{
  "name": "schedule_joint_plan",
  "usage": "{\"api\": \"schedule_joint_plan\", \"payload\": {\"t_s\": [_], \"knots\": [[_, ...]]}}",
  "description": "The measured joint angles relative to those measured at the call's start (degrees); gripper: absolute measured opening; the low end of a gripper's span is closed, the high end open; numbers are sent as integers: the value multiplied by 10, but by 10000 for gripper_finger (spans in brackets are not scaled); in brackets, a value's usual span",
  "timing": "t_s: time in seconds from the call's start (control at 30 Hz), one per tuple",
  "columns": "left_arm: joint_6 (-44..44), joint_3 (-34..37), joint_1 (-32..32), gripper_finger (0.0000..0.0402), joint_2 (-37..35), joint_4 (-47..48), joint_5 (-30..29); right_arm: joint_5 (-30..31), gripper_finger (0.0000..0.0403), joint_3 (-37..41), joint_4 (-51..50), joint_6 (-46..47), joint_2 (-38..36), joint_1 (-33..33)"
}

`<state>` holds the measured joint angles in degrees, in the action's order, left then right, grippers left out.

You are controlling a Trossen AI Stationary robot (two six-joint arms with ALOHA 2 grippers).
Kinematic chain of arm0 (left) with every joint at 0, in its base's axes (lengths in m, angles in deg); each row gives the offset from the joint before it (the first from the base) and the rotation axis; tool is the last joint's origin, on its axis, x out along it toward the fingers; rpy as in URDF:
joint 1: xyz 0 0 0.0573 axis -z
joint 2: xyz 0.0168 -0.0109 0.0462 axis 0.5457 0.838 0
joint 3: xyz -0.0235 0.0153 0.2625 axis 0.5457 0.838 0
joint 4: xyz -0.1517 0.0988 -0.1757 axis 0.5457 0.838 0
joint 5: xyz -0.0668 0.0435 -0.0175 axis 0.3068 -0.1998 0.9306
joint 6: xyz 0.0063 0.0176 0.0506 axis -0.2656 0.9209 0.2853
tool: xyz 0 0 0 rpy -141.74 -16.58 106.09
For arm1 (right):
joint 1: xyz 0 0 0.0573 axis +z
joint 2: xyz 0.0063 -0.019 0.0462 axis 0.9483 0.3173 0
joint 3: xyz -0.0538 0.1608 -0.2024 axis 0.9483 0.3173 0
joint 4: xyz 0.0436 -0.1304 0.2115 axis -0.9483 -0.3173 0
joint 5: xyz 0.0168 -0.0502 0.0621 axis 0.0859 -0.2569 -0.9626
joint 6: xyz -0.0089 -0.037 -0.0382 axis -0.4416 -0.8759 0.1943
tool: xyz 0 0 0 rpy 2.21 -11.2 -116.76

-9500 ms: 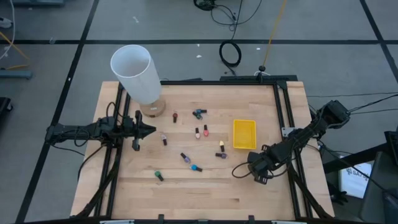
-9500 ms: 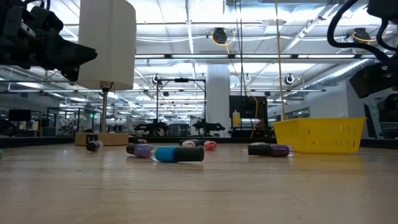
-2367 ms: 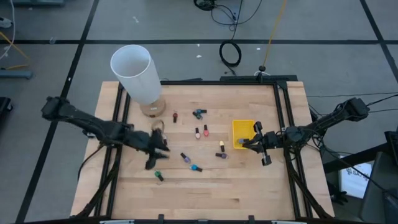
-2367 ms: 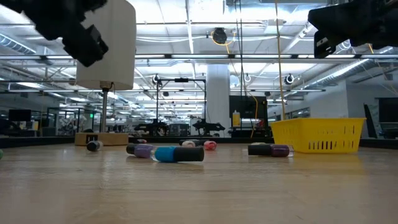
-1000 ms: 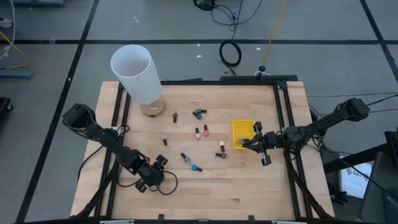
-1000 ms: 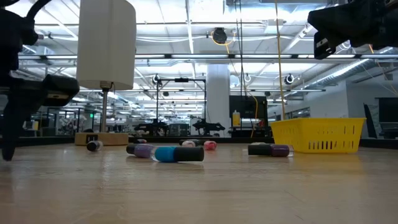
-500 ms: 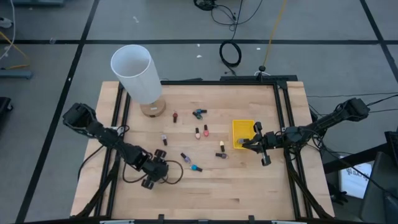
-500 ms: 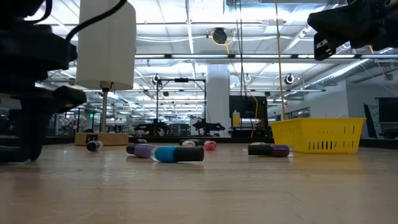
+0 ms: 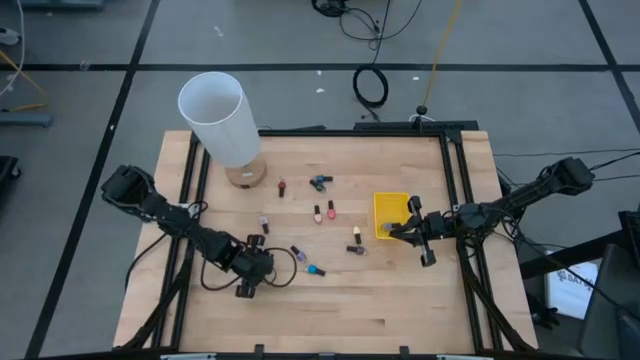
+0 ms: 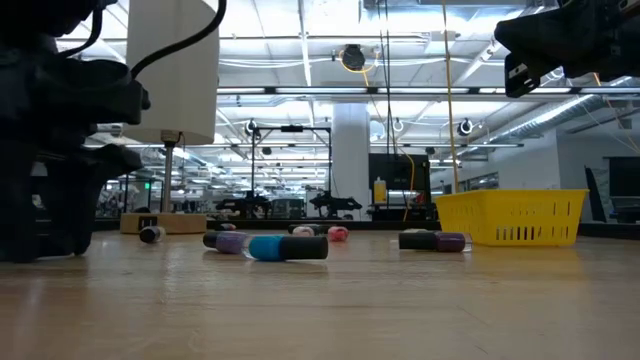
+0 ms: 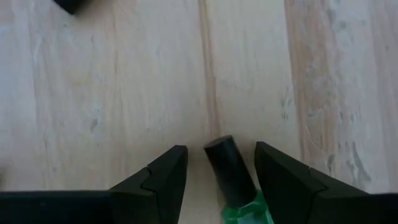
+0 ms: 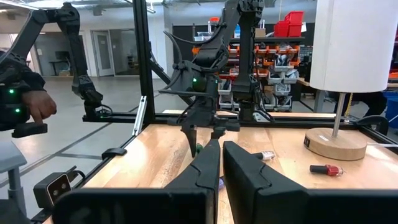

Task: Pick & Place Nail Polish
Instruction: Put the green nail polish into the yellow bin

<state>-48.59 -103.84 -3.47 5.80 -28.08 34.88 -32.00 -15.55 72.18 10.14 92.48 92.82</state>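
My left gripper is ready to close on the dark cap (image 11: 230,171) now. The cap is between my fingers and level with them in the left wrist view.
A green nail polish bottle (image 11: 231,180) with a dark cap lies on its side on the wood table. My left gripper (image 9: 249,283) points down over it, open, one finger on each side of the cap with a gap to each. Several other nail polish bottles lie scattered mid-table, among them a teal one (image 9: 315,269), a purple one (image 9: 297,253) and a red one (image 9: 282,187). My right gripper (image 9: 398,229) hangs shut above the yellow bin (image 9: 393,200), with nothing between its fingers.
A big white cylinder lamp (image 9: 218,118) stands on a round wooden base at the table's far left. Black frame rails run along the table's left, right and far edges. Bare wood lies along the near edge. A person's hand (image 12: 37,109) shows beyond the table.
My left gripper has moved toward the table's right edge and much lower, rolling about its own pointing line, and now stands astride the green bottle. Its finger gap has widened. The bottles have kept their places.
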Motion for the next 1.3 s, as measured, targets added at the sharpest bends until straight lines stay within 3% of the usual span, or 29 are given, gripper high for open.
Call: {"api": "schedule_joint_plan", "payload": {"t_s": [0.17,0.43,0.9,1.3], "knots": [[-26,0,0,162,0,2,-1,0,10,0,-3,0,0,0],[-44,0,-2,34,0,4,6,0,8,0,-3,0,0,0],[-36,-6,-21,34,-43,12,12,0,8,0,-3,0,0,0],[4,-37,-51,34,-154,-32,-68,0,8,0,-3,0,0,0]]}}
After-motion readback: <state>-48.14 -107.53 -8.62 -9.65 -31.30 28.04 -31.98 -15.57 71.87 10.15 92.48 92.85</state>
